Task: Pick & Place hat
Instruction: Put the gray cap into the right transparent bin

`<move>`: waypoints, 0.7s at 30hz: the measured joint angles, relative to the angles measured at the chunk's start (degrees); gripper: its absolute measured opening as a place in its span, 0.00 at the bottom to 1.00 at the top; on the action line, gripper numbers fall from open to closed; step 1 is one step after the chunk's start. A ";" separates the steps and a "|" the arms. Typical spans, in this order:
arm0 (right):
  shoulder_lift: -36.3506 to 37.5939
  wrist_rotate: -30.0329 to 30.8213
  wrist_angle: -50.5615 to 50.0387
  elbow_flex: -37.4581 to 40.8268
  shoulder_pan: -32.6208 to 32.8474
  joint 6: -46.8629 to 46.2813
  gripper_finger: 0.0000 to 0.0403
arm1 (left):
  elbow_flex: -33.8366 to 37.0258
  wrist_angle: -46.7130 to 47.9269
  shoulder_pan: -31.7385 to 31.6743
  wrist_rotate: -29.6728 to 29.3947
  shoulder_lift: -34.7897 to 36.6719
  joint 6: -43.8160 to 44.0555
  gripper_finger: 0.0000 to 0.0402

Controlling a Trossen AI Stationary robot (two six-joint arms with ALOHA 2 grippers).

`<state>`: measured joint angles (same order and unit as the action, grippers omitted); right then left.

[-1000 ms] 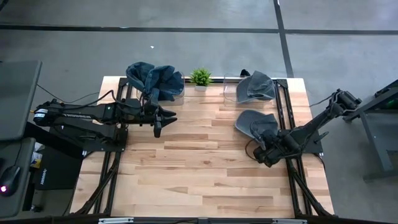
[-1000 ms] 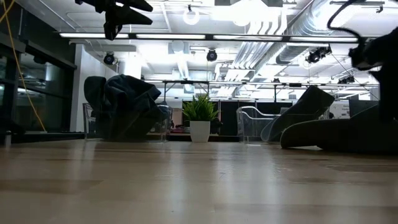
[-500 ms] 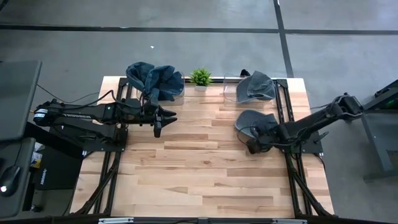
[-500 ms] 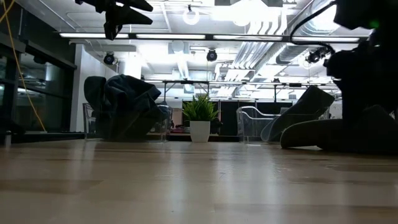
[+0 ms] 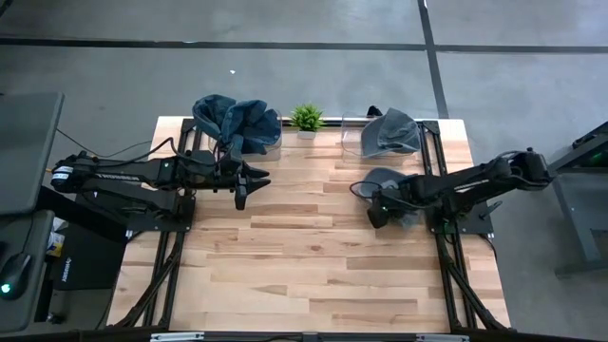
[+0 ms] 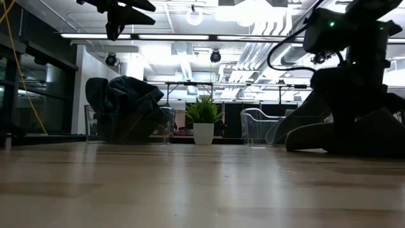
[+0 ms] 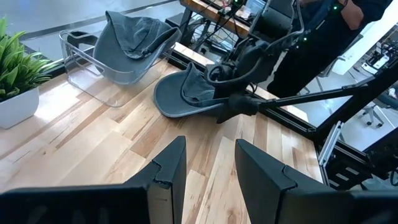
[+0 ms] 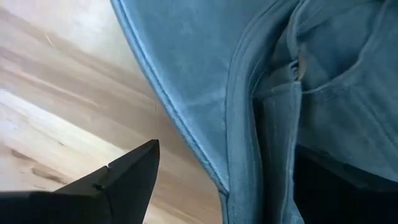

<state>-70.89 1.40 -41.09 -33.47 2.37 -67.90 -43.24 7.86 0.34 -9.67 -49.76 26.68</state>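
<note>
I will use my right gripper to grab the grey-blue hat by its stitched edge (image 8: 216, 177) next. Then I can place it in the clear bin.
A grey-blue hat (image 5: 380, 179) lies on the table at the right, brim down; it also shows in the left wrist view (image 7: 180, 96) and the low view (image 6: 316, 134). My right gripper (image 5: 373, 211) is open and low at the hat's near-left edge. In the right wrist view the brim's stitched edge (image 8: 217, 74) lies between the fingers, and only one finger (image 8: 124, 180) shows in full. My left gripper (image 5: 245, 185) is open and empty, held high over the table's left half (image 7: 208, 162). My right gripper has the hat's brim edge (image 8: 205, 162) in the gap between its open fingers. I cannot tell whether a finger touches the cloth; the second finger is partly hidden behind the hat.
A clear bin (image 5: 356, 142) at the far right holds another hat (image 5: 391, 133). A pile of hats (image 5: 233, 119) sits at the far left, with a small potted plant (image 5: 306, 118) between the two. Bare wood lies in the middle and near part of the table.
My right gripper has swung from the near-right of the hat toward the table's left and far edges, ending at the hat's near-left edge. The hat has stayed in place.
</note>
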 joint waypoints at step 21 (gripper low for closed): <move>-0.88 -3.95 2.42 -0.22 -7.69 6.60 0.42 | 0.00 -0.48 0.00 0.11 0.00 0.15 0.29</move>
<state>-71.77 -2.55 -38.68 -33.69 -5.32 -61.30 -43.24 7.38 0.34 -9.56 -49.76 26.82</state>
